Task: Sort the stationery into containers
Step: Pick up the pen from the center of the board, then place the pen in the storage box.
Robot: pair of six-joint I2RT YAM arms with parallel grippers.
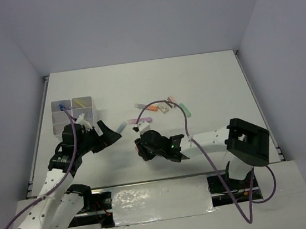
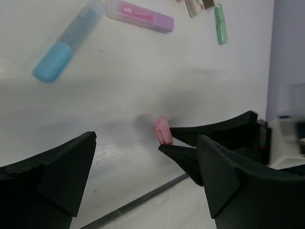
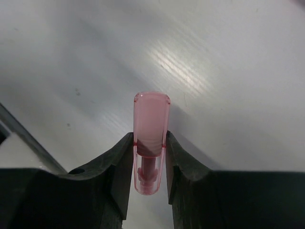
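Note:
My left gripper grips the end of the pink marker (image 3: 151,119) poking out of my right gripper next, to move the marker into the organizer.
My right gripper (image 3: 150,141) is shut on a translucent pink marker (image 3: 151,119), which stands up between its fingers just above the white table. In the left wrist view the same pink marker (image 2: 162,130) pokes out of the right gripper's black fingers (image 2: 209,136). My left gripper (image 2: 143,162) is open and holds nothing. It sits between the right gripper (image 1: 141,144) and the white four-compartment organizer (image 1: 73,114). Beyond it lie a blue marker (image 2: 66,43), a pink-purple marker (image 2: 140,15) and a green marker (image 2: 220,24).
Several more small stationery items (image 1: 160,107) are scattered at the table's middle, behind the right gripper. The organizer holds a blue item (image 1: 63,107) in its far left compartment. The table's raised side edges (image 1: 38,128) run front to back.

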